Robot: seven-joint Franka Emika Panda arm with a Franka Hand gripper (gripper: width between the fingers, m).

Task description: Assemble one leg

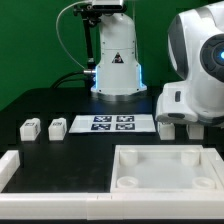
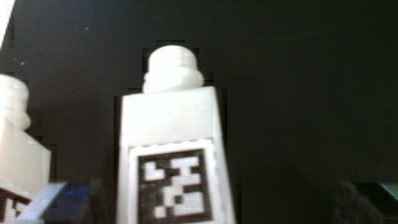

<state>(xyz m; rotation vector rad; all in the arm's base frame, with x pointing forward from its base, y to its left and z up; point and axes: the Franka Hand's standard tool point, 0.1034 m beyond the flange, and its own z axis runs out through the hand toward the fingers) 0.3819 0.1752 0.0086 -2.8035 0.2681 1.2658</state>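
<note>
My fingers reach down beside the tagged leg [image 2: 175, 150], so it is time for my gripper to close on the leg.
A leg [image 2: 171, 120], a white block with a rounded peg on one end and a black-and-white tag [image 2: 175, 185], lies on the black table between my fingers in the wrist view. My gripper [image 2: 210, 205] is open, with its blurred fingertips [image 2: 50, 200] close to the leg on the left and well clear of it on the right. A second leg [image 2: 15, 130] lies beside it at the frame edge. In the exterior view my gripper [image 1: 182, 124] hangs low over the table at the right, above white blocks [image 1: 168, 128]. Two more legs [image 1: 30, 127] [image 1: 57, 127] lie at the left.
The marker board [image 1: 108, 123] lies in the middle before the robot base [image 1: 117, 62]. The large white tray-like piece [image 1: 166, 186] with a raised rim sits at the front right. A white L-shaped rail [image 1: 18, 168] runs along the front left.
</note>
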